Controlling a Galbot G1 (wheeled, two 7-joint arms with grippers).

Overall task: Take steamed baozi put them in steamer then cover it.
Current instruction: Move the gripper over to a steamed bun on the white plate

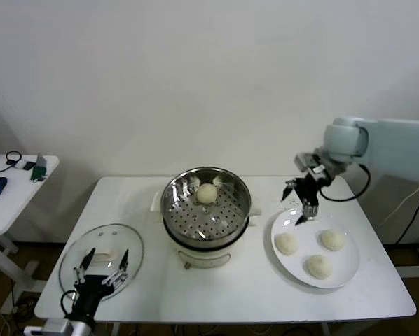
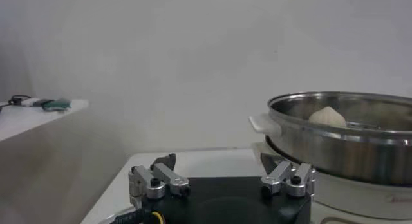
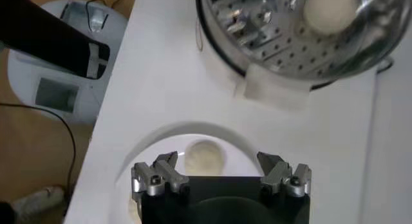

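The robot's right gripper should next pick up the baozi on the plate that is closest to the steamer, holding it by its rounded sides, to fill the steamer [image 1: 206,210] [image 3: 273,35].
The steel steamer [image 1: 206,210] stands mid-table on its cream base, with one baozi [image 1: 207,194] on the perforated tray at the back. Three baozi [image 1: 286,243] [image 1: 332,239] [image 1: 319,266] lie on a white plate [image 1: 349,269] to the right. My right gripper [image 1: 298,203] is open and empty, above the plate's far left rim; in the right wrist view one baozi [image 3: 205,158] lies just beyond its fingers [image 3: 165,167]. The glass cover [image 1: 104,248] lies flat at front left. My left gripper [image 1: 101,264] is open over the cover's near edge. The left wrist view shows the steamer [image 2: 341,138].
A small white side table [image 1: 6,199] with a mouse and cables stands at far left. The right arm [image 1: 385,147] reaches in from the right above the table's back right corner. A white wall runs behind the table.
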